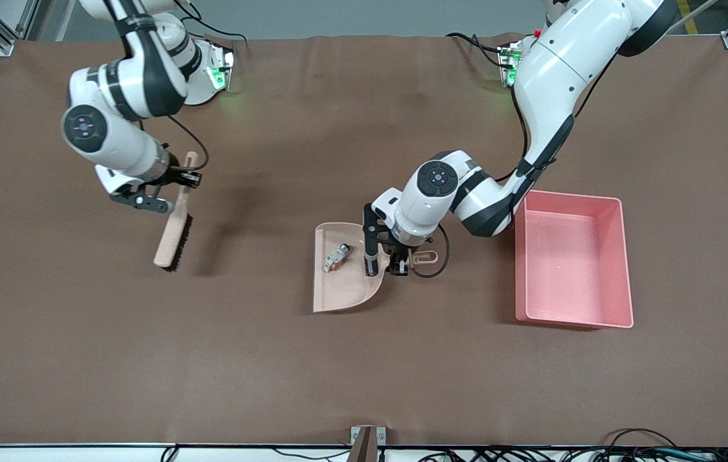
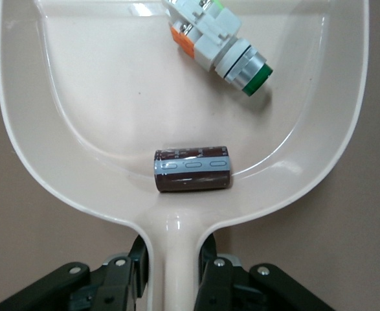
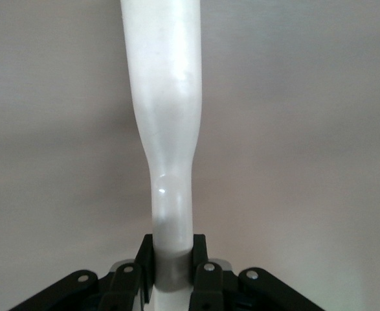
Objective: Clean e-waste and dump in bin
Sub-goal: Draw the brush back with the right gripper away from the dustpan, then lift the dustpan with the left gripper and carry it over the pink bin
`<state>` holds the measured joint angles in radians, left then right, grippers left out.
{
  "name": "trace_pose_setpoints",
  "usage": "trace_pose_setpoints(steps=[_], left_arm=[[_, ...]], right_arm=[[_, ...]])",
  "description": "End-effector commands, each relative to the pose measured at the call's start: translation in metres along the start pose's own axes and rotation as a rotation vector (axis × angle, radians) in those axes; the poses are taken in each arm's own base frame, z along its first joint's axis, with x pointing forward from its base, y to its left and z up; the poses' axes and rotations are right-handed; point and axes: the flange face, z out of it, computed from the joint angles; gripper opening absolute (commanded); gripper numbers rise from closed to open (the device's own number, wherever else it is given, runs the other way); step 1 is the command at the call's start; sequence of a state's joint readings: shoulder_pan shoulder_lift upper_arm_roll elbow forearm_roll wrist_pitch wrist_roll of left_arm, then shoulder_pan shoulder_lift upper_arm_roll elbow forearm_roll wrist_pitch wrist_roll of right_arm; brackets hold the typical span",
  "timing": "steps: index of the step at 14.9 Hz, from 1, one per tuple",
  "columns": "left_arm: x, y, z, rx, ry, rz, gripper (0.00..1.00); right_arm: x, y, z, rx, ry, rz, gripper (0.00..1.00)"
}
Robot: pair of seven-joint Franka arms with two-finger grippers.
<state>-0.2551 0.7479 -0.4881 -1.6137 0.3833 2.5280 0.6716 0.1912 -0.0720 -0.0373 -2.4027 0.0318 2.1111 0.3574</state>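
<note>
The bristles of the brush are hanging above the brown cloth, apart from their shadow, so it's too early to let go. My right gripper should keep hold of the brush and move it about 13 cm away from the dustpan and about 10 cm down first.
The beige dustpan (image 1: 341,292) lies mid-table with both pieces of e-waste in it. The white-grey part (image 1: 335,258) with an orange patch and a green-dark end (image 2: 214,39) lies near the pan's open mouth. The small dark block (image 2: 191,168) lies close to the handle. My left gripper (image 1: 400,263) (image 2: 174,259) is shut on the dustpan's handle. The pink bin (image 1: 569,269) stands beside the dustpan, toward the left arm's end. My right gripper (image 1: 174,191) (image 3: 173,253) is shut on the handle of a brush (image 1: 172,234) (image 3: 164,97), over the right arm's end of the table.
A brown cloth (image 1: 364,372) covers the whole table. The left arm's forearm and elbow (image 1: 485,205) hang over the gap between dustpan and bin. A black cable loop (image 1: 431,256) hangs by the left gripper.
</note>
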Motion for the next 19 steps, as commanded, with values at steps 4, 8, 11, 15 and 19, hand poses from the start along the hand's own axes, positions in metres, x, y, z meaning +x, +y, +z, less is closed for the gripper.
trace_pose_setpoints(steps=[4, 8, 11, 15, 19], left_arm=[[0.004, -0.026, -0.062, 0.008, -0.003, -0.041, 0.0], [-0.019, -0.052, -0.111, 0.025, -0.049, -0.081, 0.0], [-0.052, -0.077, -0.147, 0.036, -0.045, -0.109, 0.0], [-0.134, -0.121, -0.186, 0.033, -0.009, -0.138, 0.0], [-0.225, -0.148, -0.222, 0.008, -0.026, -0.126, 0.0]], right_arm=[[-0.005, 0.116, 0.053, 0.019, 0.099, -0.098, 0.0], [-0.01, 0.125, 0.096, 0.019, 0.039, -0.072, 0.0], [-0.008, 0.127, 0.11, 0.019, 0.014, -0.065, 0.01], [-0.007, 0.127, 0.116, 0.018, 0.006, -0.064, 0.06], [-0.004, 0.128, 0.118, 0.019, 0.003, -0.059, 0.77]])
